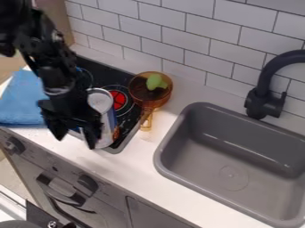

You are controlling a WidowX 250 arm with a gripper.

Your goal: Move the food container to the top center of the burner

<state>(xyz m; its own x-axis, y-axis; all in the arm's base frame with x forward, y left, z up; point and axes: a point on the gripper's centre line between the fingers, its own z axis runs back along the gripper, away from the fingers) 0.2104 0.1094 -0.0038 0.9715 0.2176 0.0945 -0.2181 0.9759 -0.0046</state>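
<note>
I should next grab the food container (pixel 108 116) by its round side to move it to the burner's top center.
The black gripper (pixel 76 138) hangs at the left over the front edge of the stove, its two fingers spread apart with no object visible between them. Just to its right, the food container (pixel 108 116), a can with a pale lid and a blue and silver side, stands upright near the stove's front right corner. The gripper covers part of the can's left side; whether they touch, I cannot tell. Behind the can on the black stovetop is a burner (pixel 118 100) with a red centre.
An amber pot (pixel 140 92) with a green item (pixel 156 82) inside sits at the stove's back right, handle toward the front. A blue cloth (pixel 22 99) lies at the left. The grey sink (pixel 232 156) and black faucet (pixel 264 103) are at the right; a tiled wall stands behind.
</note>
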